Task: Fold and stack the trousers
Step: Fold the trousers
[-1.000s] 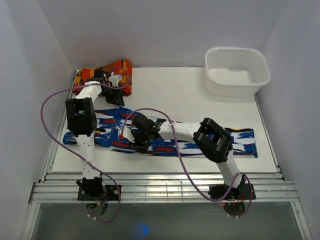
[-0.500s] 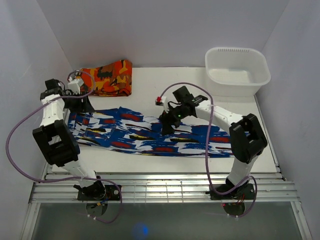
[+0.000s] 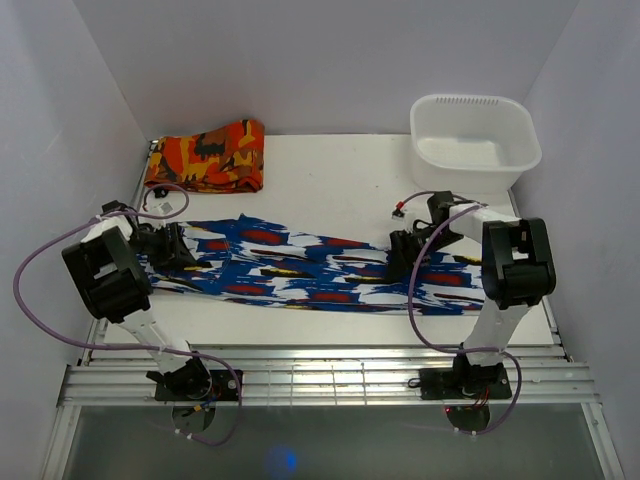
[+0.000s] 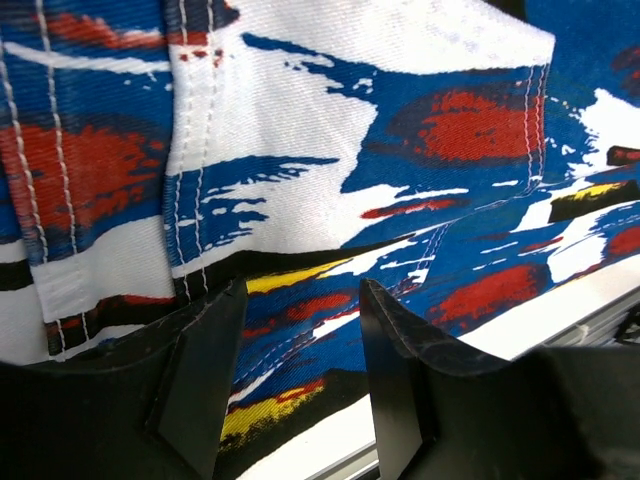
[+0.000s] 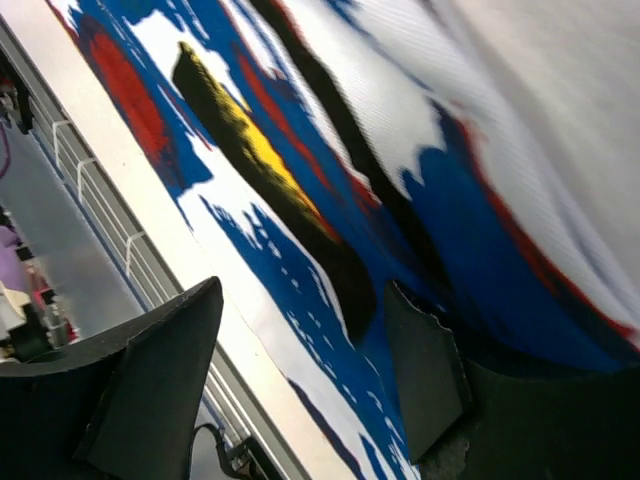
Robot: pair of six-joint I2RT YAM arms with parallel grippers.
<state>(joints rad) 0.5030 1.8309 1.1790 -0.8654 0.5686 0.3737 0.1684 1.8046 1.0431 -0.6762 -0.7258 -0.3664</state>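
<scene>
Next, my right gripper picks up the trousers (image 3: 300, 270) at the leg end, by their front edge, to fold the legs over toward the waist.
The blue-and-white streaky trousers (image 3: 300, 270) lie flat and stretched out lengthwise across the front of the white table, waist end at the left. My left gripper (image 3: 170, 248) sits low over the waist end, jaws open, with the cloth under them. In the left wrist view (image 4: 300, 300) the print (image 4: 330, 130) with its stitched seams fills the frame. My right gripper (image 3: 400, 258) sits low over the leg part right of centre. Its jaws are open in the right wrist view (image 5: 305, 300), close above the cloth (image 5: 330, 180) near the trousers' front edge.
A folded orange-red-and-black cloth (image 3: 205, 155) lies at the back left corner. A white tub (image 3: 475, 140) stands at the back right. The table (image 3: 340, 180) ends at a metal rail (image 3: 320, 365) along the front. Purple cables loop beside both arms.
The left gripper has come forward from beside the orange cloth to the trousers' waist end. The right gripper has swung from the middle of the trousers to the right.
</scene>
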